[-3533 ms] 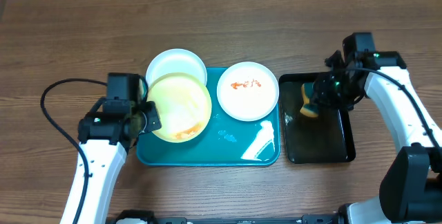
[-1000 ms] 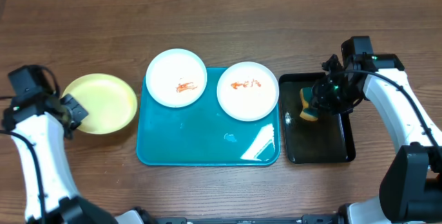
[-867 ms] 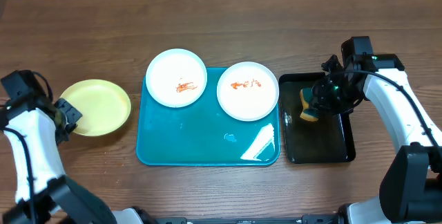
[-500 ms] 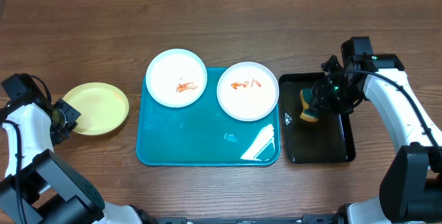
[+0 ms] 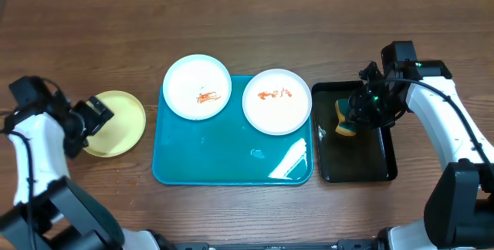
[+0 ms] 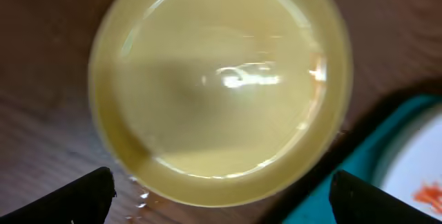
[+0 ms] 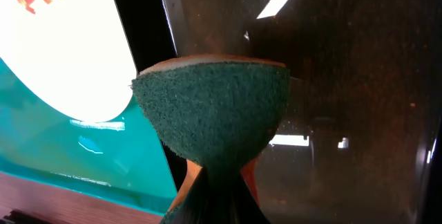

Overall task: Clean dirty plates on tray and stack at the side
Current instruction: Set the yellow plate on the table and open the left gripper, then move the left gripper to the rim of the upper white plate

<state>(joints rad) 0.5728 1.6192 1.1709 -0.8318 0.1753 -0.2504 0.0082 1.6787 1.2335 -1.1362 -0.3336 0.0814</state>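
Note:
The nearer smeared white plate has to keep its top free for the sponge (image 5: 343, 120) to clean. My left gripper should grab that plate next by its rim facing the yellow plate.
The pale yellow plate (image 5: 122, 123) (image 6: 221, 86) lies flat on the wood, left of the teal tray (image 5: 224, 157), and looks free of smears. My left gripper (image 5: 96, 116) (image 6: 224, 198) hangs over its left edge, open, its fingers wide apart and holding nothing. Two white plates carry orange-red smears: one (image 5: 197, 86) overhangs the tray's back left corner, the other (image 5: 276, 100) (image 7: 62, 44) sits at the tray's back right. My right gripper (image 5: 353, 116) (image 7: 214, 189) is shut on a green-faced sponge (image 5: 343, 120) (image 7: 210, 113) above the black tray.
A narrow black tray (image 5: 355, 161) (image 7: 345, 79) lies right of the teal tray, touching its edge. Water drops glisten on the teal tray's front half. The left arm's cable loops near the table's left edge.
My left gripper has opened and let go of the yellow plate, which now rests on the table left of the tray. The right arm and sponge have not moved.

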